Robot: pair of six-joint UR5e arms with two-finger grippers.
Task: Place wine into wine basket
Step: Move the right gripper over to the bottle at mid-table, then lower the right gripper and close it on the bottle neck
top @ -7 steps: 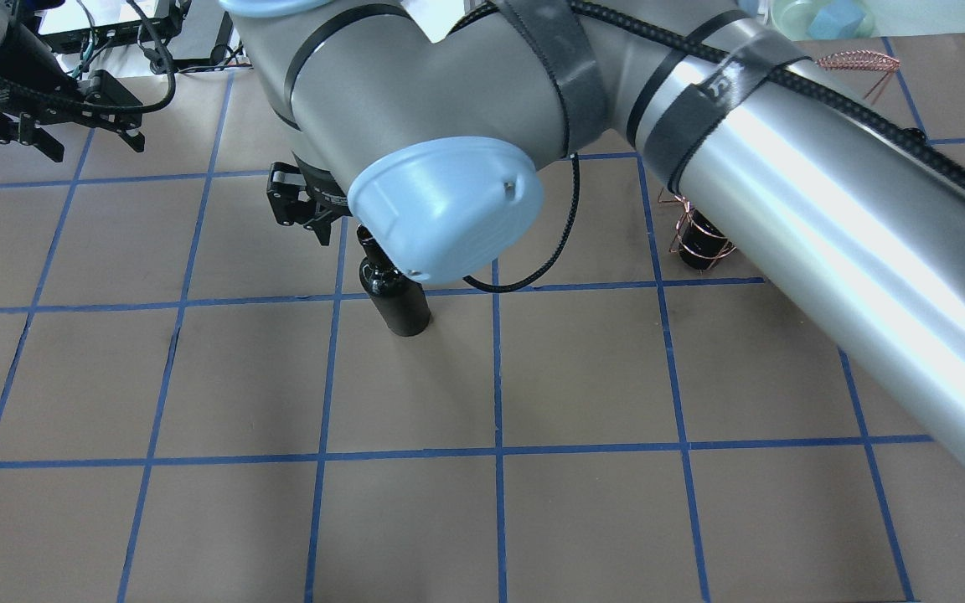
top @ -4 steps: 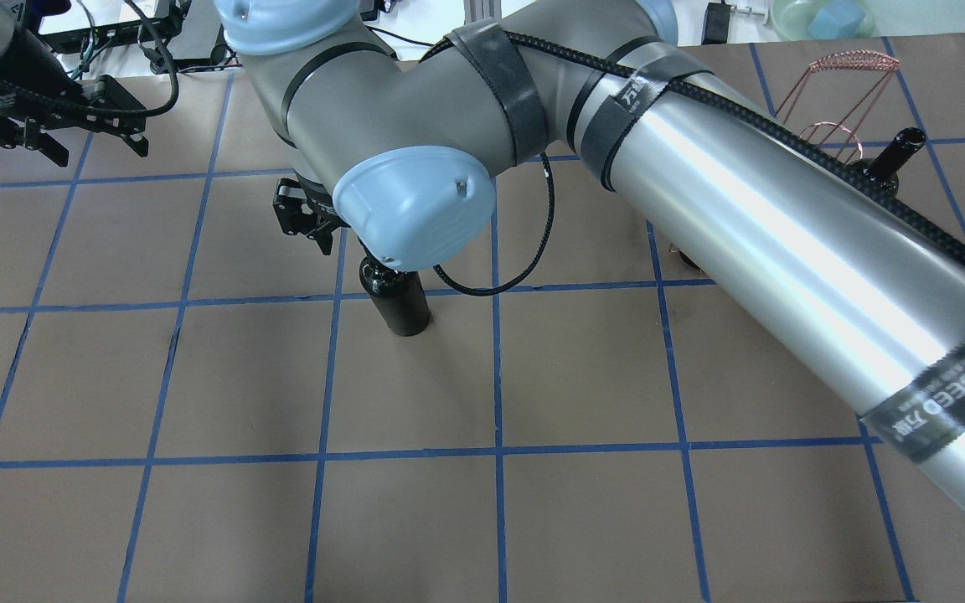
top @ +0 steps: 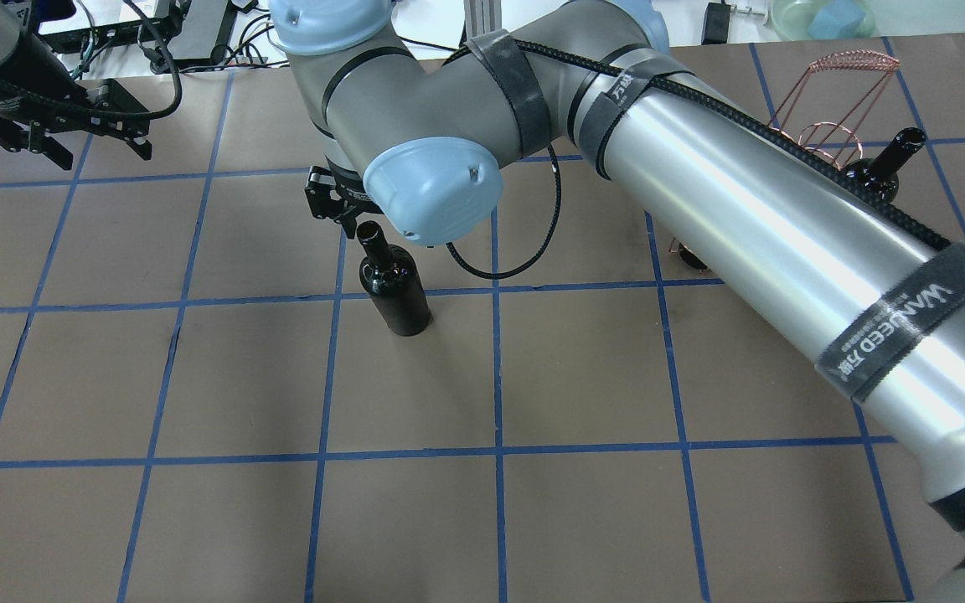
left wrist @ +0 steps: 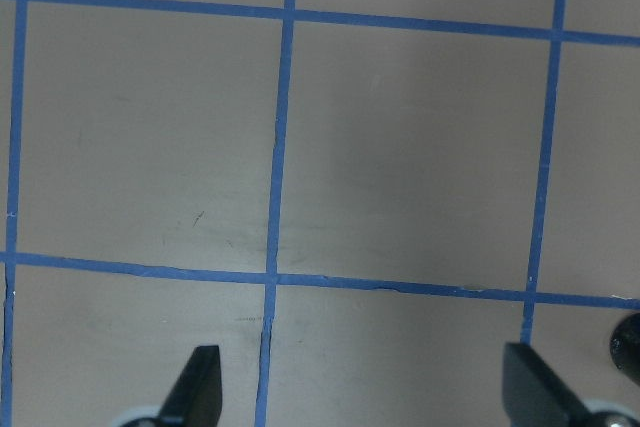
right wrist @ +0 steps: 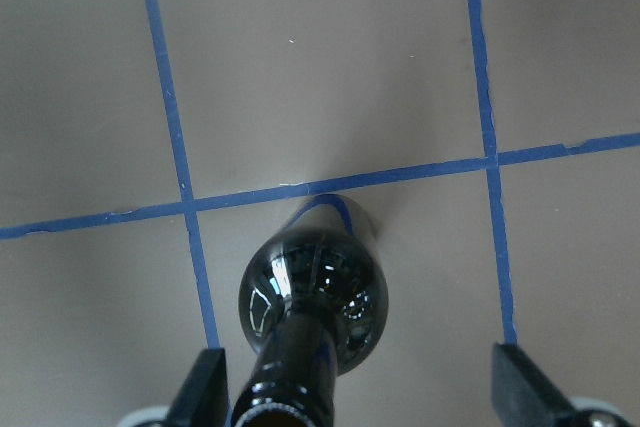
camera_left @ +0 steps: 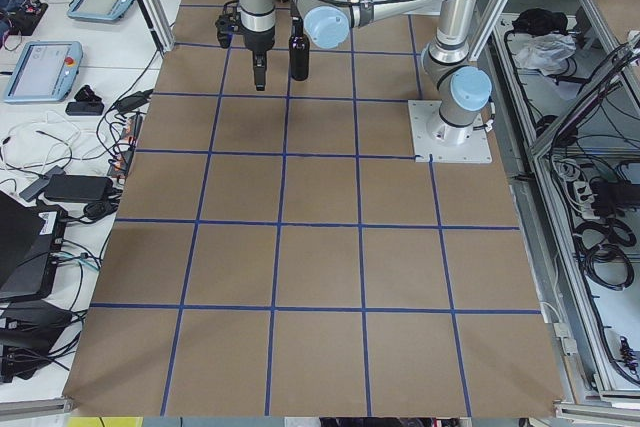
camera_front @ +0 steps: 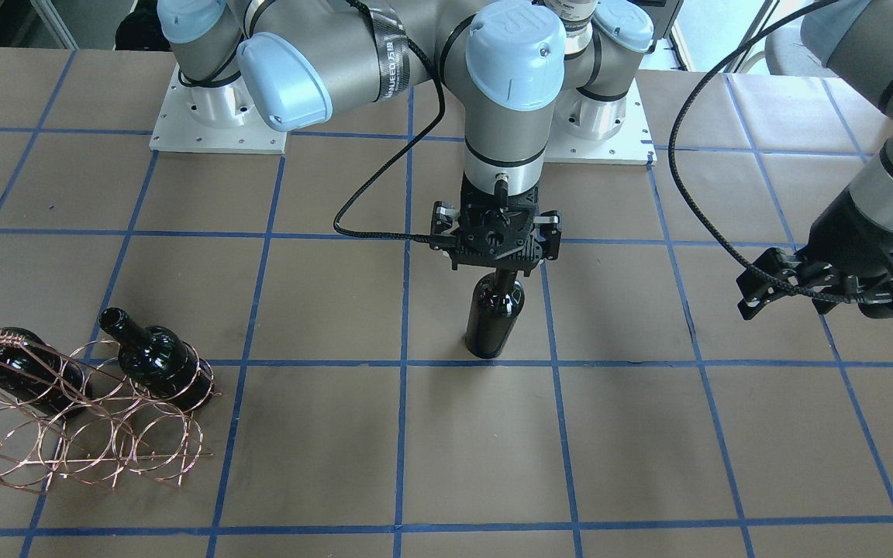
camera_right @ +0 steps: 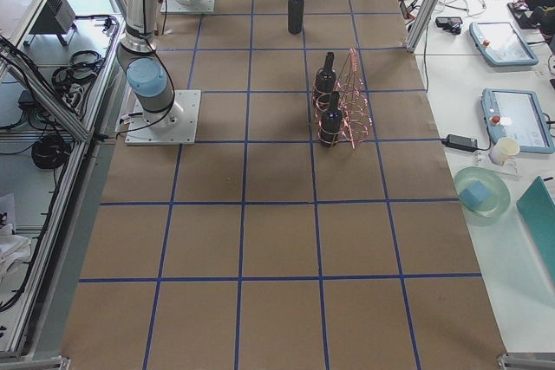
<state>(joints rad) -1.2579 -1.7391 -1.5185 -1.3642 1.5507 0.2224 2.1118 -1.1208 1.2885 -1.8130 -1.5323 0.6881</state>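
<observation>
My right gripper is going to grip the wine bottle by its slim, straight neck next, because the bottle's sides slope away round and wide.
A near-black wine bottle stands upright mid-table; it also shows in the overhead view and the right wrist view. My right gripper hangs directly over it, open, with the neck top between the fingers and close to one finger. The copper wire basket stands far off toward my right, with two like bottles in its rings. In the overhead view only the basket's handle, some of its rings, one bottle's neck and shoulder, and a bit of the other bottle show past my right arm. My left gripper is open and empty, off to my left.
The brown table carries a blue tape grid. My long right arm spans the table's right half above the basket. Tablets and cables lie on side benches beyond the table's ends.
My right gripper has shifted from beside the bottle to over its neck, and the wrist has come down toward the neck. The bottle has not moved. The left gripper has shifted slightly toward the right and front of the overhead view.
</observation>
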